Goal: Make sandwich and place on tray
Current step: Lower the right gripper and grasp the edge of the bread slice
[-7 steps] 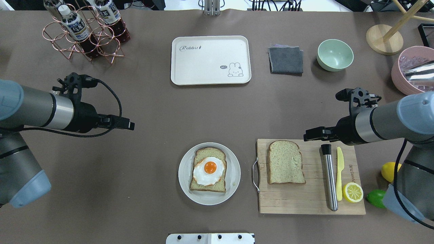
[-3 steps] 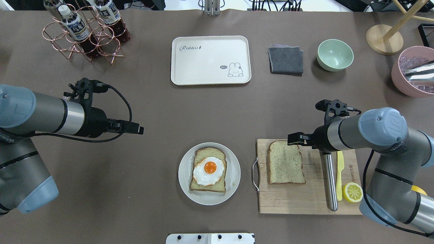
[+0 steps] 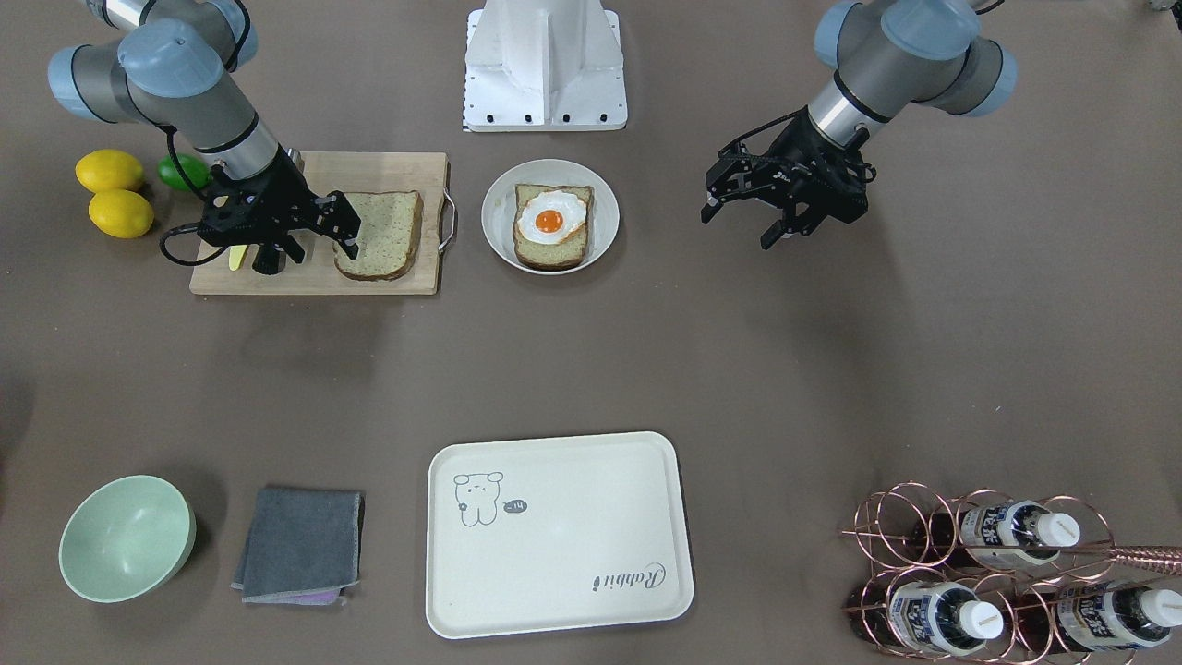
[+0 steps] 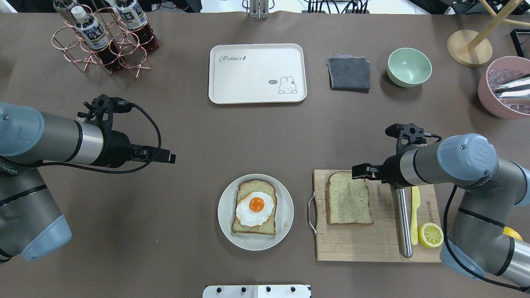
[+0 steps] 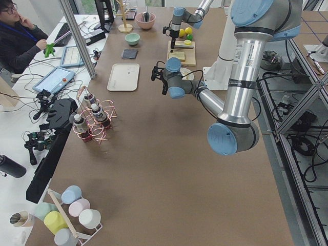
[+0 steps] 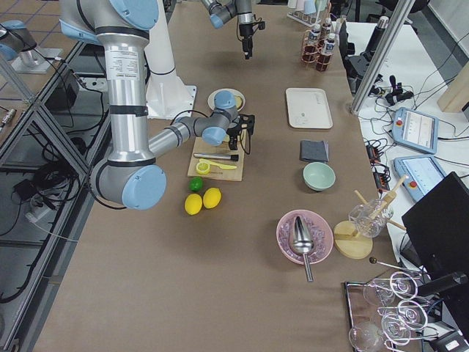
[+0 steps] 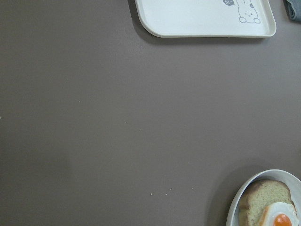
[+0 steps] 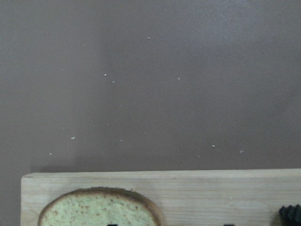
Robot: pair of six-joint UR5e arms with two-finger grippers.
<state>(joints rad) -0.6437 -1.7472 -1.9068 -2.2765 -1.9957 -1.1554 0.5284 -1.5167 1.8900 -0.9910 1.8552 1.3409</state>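
Observation:
I will grab the bare bread slice with my right gripper by its crust edge [image 3: 339, 238] beside the muddler, to top the egg [image 3: 550, 220] and finish the sandwich.
One bread slice [image 4: 265, 227] with a fried egg [image 4: 255, 205] on it lies on a round white plate [image 4: 223, 215] at the table's near middle. A second, bare bread slice [image 4: 348, 198] lies on the wooden cutting board [image 4: 364, 244]; it also shows in the right wrist view [image 8: 99, 212]. My right gripper [image 3: 309, 249] is open and empty, above that slice's far edge. My left gripper [image 3: 739, 226] is open and empty, in the air to the left of the plate. The cream tray [image 4: 256, 73] lies empty at the far middle.
A steel rod [image 4: 402, 223], a yellow knife [image 4: 414, 215] and a lemon half [image 4: 430, 234] lie on the board. Two lemons and a lime [image 3: 180, 169] are beside it. A grey cloth [image 4: 349, 73], a green bowl [image 4: 409, 67] and a bottle rack [image 4: 103, 39] stand at the back.
My right gripper moved left and down to the bare slice's far edge. My left gripper moved a little right and nearer. Both have hardly moved in the last half second.

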